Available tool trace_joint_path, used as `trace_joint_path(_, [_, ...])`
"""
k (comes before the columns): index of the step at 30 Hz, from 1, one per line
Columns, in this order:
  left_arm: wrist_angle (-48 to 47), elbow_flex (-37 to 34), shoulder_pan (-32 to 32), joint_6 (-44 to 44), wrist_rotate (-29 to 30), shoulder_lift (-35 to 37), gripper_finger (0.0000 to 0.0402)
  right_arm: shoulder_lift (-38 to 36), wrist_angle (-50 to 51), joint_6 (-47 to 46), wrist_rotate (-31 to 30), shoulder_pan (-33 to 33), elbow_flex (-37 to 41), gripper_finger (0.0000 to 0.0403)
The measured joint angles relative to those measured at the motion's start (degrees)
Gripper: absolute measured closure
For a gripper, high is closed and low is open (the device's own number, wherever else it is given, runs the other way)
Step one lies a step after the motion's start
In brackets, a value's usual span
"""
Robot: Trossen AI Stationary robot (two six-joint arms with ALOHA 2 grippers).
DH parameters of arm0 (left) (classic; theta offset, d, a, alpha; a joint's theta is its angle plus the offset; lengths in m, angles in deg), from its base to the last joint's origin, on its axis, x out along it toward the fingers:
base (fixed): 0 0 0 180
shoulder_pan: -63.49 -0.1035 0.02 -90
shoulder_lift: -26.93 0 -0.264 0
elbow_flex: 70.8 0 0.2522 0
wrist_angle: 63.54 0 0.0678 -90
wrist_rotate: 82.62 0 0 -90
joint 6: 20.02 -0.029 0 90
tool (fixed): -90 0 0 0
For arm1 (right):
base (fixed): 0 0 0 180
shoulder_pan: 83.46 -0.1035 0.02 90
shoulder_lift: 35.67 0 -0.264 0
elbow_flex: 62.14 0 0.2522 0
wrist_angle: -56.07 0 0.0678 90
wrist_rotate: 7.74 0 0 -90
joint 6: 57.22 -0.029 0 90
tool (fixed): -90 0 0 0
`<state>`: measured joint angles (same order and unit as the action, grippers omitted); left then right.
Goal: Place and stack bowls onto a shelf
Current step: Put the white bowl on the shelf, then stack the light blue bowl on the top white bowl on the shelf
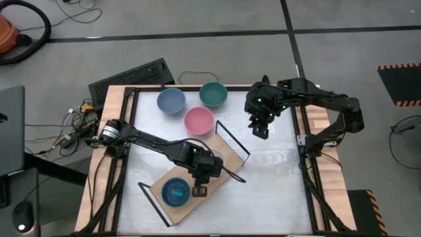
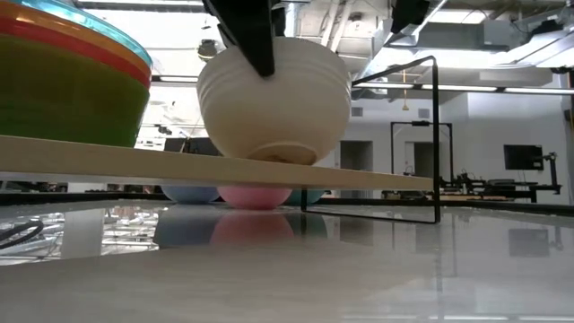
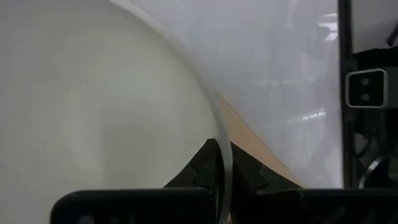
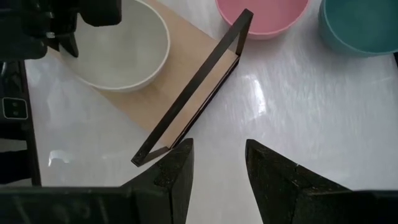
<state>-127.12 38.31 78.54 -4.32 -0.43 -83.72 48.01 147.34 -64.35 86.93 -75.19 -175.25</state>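
I need to open my left gripper now: the bottom of the cream bowl is on the shelf board, so the bowl would stand.
A cream bowl (image 2: 273, 99) stands with the back of its foot on the light-wood shelf board (image 2: 215, 166), near the board's right wire frame (image 4: 193, 87). My left arm hides the bowl in the high view. My left gripper (image 1: 202, 172) is shut on its rim. A stack of small bowls (image 1: 176, 192), cyan on top with red and lime green below (image 2: 63, 81), sits at the board's other end. My right gripper (image 1: 261, 128) is open and empty above the table, right of the shelf. Blue (image 1: 171, 101), teal (image 1: 213, 94) and pink (image 1: 198, 120) bowls stand on the table behind the shelf. My left gripper holds the cream bowl's rim (image 3: 219, 134) on the front side, one finger inside the bowl and one outside. The fingers (image 2: 256, 36) come from above, pointing down. The bowl is tilted, with the front of its foot (image 2: 285, 156) raised off the shelf board.
The shelf lies slantwise on the white table (image 1: 276, 191), with black wire frames at both short ends (image 1: 231, 141). There is bare table to the right and in front of it. A keyboard (image 1: 135, 74) and cables lie beyond the table's far left corner.
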Motion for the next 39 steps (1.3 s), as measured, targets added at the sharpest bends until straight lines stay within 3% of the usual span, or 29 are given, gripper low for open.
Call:
trace_joint_path(5, [-0.5,0.0,0.0,0.4,-0.6,0.0,0.0381,0.0,0.1,-0.4,0.0,0.0,0.0,0.0232])
trace_joint_path(14, [-2.3,0.3,-0.4,1.1,-2.0,0.6,0.0279,0.0,0.1,-0.5,0.0,0.0,0.0,0.0232])
trace_joint_path(23, [-12.3,5.5,-3.0,1.5,4.1,5.8,0.0236,0.0,1.4,-0.5,0.5,0.0,0.0,0.0232])
trace_joint_path(27, [-19.9,11.2,-5.3,-0.8,12.8,9.5,0.0236,0.0,4.1,-0.5,0.5,0.0,0.0,0.0232])
trace_joint_path(30, [-25.2,14.7,-8.4,-3.9,24.4,12.9,0.0236,0.0,5.5,0.0,0.5,0.1,0.0,0.0232])
trace_joint_path(32, [-26.1,15.1,-11.9,-6.3,27.6,15.3,0.0236,0.0,5.7,0.1,0.5,0.1,0.0,0.0232])
trace_joint_path(39, [-26.3,15.1,-30.0,-15.4,21.1,19.3,0.0236,0.0,5.7,1.7,0.4,0.1,0.0,0.0232])
